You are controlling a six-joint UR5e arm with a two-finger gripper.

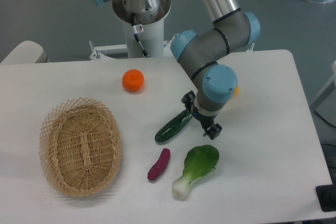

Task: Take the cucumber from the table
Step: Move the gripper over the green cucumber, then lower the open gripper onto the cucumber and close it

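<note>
I will next grab the cucumber by its end farthest from the purple sweet potato with my gripper, to pick it up from the table.
The cucumber (173, 126) is dark green and glossy. It lies slanted on the white table (273, 145) near the middle, its upper right end under my gripper. My gripper (199, 116) hangs over that end, with one finger (187, 99) on the far side and one finger (213, 129) on the near side. The jaws stand apart around the cucumber's end and look open. The cucumber rests on the table.
A wicker basket (80, 146) sits at the left. An orange (133, 80) lies behind the cucumber. A purple sweet potato (158, 164) and a bok choy (197, 168) lie in front of it. An orange-yellow object (235, 91) peeks out behind the wrist.
</note>
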